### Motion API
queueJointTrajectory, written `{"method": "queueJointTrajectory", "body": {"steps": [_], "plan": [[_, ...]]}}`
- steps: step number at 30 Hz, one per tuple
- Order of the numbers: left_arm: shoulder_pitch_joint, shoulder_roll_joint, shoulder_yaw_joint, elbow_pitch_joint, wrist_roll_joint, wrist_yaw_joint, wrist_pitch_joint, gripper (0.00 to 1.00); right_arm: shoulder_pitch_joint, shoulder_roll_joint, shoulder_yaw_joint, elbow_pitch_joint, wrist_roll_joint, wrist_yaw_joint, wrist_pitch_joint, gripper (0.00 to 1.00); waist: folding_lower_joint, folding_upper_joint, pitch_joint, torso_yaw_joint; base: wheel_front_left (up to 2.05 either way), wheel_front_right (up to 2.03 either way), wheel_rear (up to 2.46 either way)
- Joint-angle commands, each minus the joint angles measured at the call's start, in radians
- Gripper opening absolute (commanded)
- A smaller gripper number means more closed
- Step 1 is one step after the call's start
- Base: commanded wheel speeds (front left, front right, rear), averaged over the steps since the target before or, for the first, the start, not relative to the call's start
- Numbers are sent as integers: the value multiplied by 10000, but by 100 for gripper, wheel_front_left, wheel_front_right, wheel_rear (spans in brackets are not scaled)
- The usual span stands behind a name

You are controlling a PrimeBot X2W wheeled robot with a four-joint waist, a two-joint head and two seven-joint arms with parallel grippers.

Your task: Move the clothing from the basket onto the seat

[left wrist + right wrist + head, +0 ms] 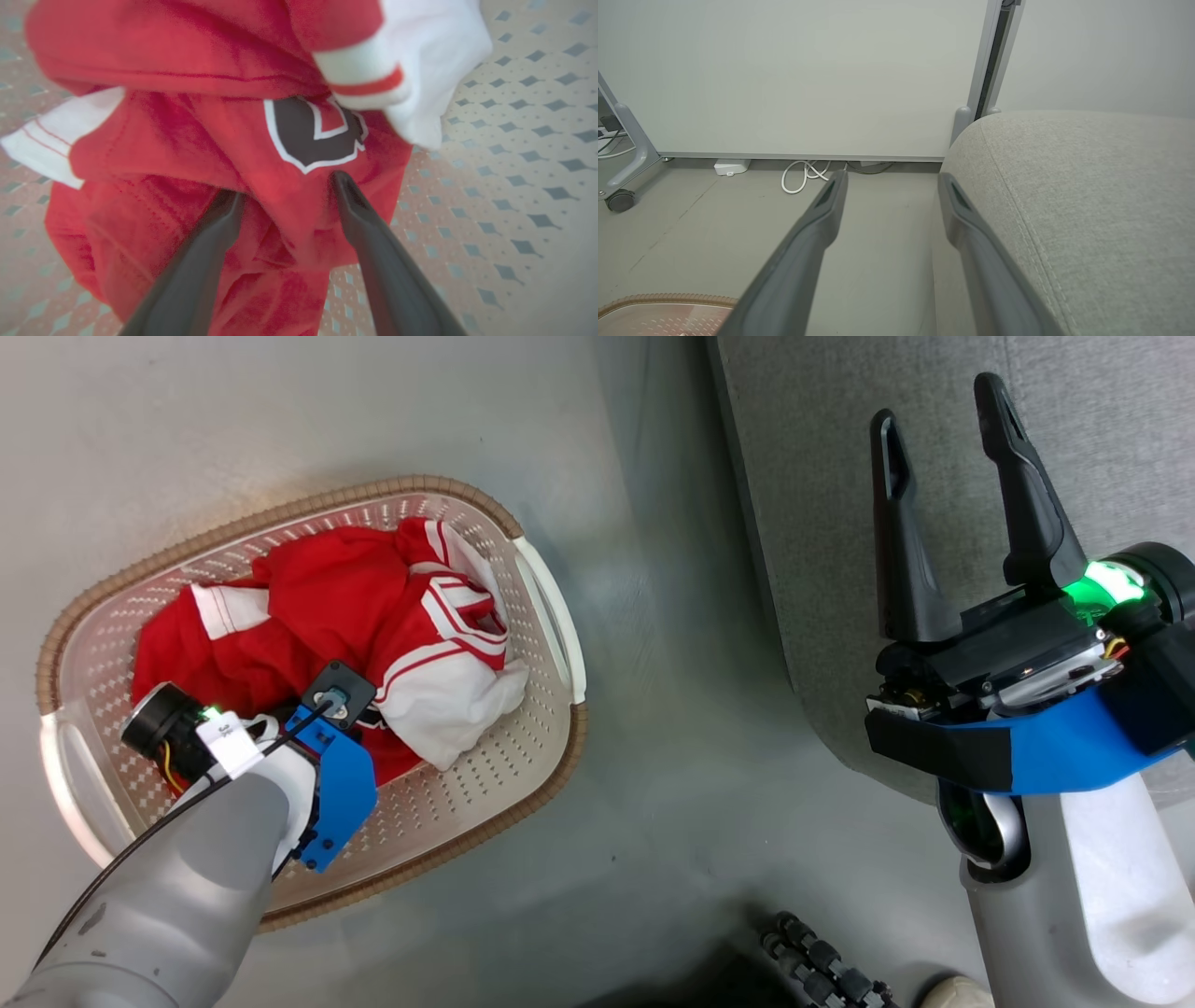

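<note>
A red fold bulges up below the dark print on the slack jersey. My left gripper will pinch that red fold (297,224) next.
The red jersey (345,607) with white panels lies crumpled in the cream basket (420,487) on the floor at the left. My left arm (317,765) reaches down into the basket, hiding its fingers in the head view. In the left wrist view, my left gripper (287,186) is open with both tips pressed against the jersey (187,140), a red fold bulging between them just below a dark crest. My right gripper (938,406) hangs open and empty over the edge of the grey sofa (812,476). The sofa (1087,196) also fills the right of the right wrist view, beside that gripper (892,179).
A strip of grey floor (672,709) separates basket and sofa. The right wrist view shows a pale wall panel, a white cable (803,175) along its foot, a wheeled frame leg (621,198) at the left and the basket rim (658,298). Dark ribbed parts (822,961) sit at the bottom of the head view.
</note>
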Motion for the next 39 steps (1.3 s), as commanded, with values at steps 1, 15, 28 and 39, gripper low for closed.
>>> {"method": "queueJointTrajectory", "body": {"steps": [1,15,28,39], "plan": [[-263,-22,-103,28,-90,-7,19,100,-142,-31,-14,-80,-55,5,-37,100,-1,0,166,-23,0,0,0],[-664,-301,-484,149,-481,-8,-163,0,-167,-31,-54,-202,-152,5,-37,100,-1,0,528,79,0,0,0],[-99,-896,-464,174,-1170,-8,-1448,0,134,-32,-205,64,-451,5,-35,100,-1,0,-670,743,0,0,0],[769,-1561,-344,109,-1693,-8,-2642,0,712,-35,-326,520,-773,5,-37,100,-1,0,-2431,1491,0,0,0]]}}
